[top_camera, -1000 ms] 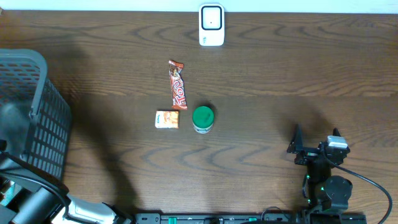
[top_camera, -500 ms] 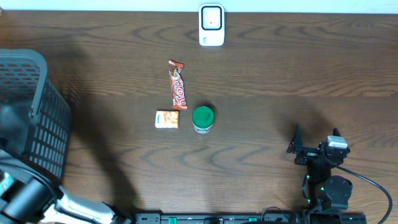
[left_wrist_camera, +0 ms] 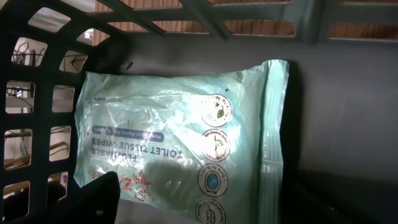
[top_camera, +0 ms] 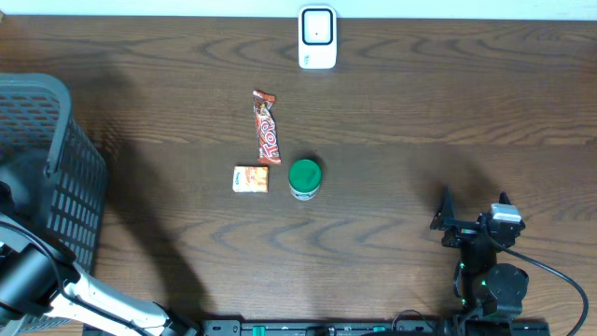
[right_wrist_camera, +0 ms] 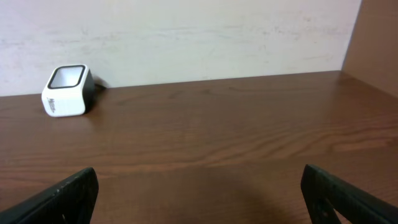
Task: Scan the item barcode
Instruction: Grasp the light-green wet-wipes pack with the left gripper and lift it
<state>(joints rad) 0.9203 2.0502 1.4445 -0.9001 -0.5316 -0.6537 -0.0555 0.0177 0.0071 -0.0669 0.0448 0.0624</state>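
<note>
My left gripper grabs the wipes pack by its near edge (left_wrist_camera: 225, 200) beside the sealed end next, leaving its broad body uncovered to scan the barcode.
In the left wrist view a pale green pack of toilet tissue wipes (left_wrist_camera: 180, 143) lies flat on the floor of the black basket (left_wrist_camera: 37, 81). My left gripper (left_wrist_camera: 202, 202) hangs open just over the pack's near edge, holding nothing; one dark fingertip (left_wrist_camera: 93, 199) shows at the lower left. The white barcode scanner (top_camera: 317, 37) stands at the table's far edge, also small at the left of the right wrist view (right_wrist_camera: 67, 91). My right gripper (top_camera: 471, 224) rests open and empty near the front right, both fingertips (right_wrist_camera: 68, 196) wide apart over bare wood.
The grey basket (top_camera: 56, 159) fills the left edge of the table, with my left arm (top_camera: 37, 280) reaching into it. Mid-table lie a chocolate bar (top_camera: 267, 128), a small orange box (top_camera: 250, 179) and a green-lidded tub (top_camera: 304, 178).
My left arm has shifted at the basket's near corner, reaching further in. The right arm and the table items have not moved.
</note>
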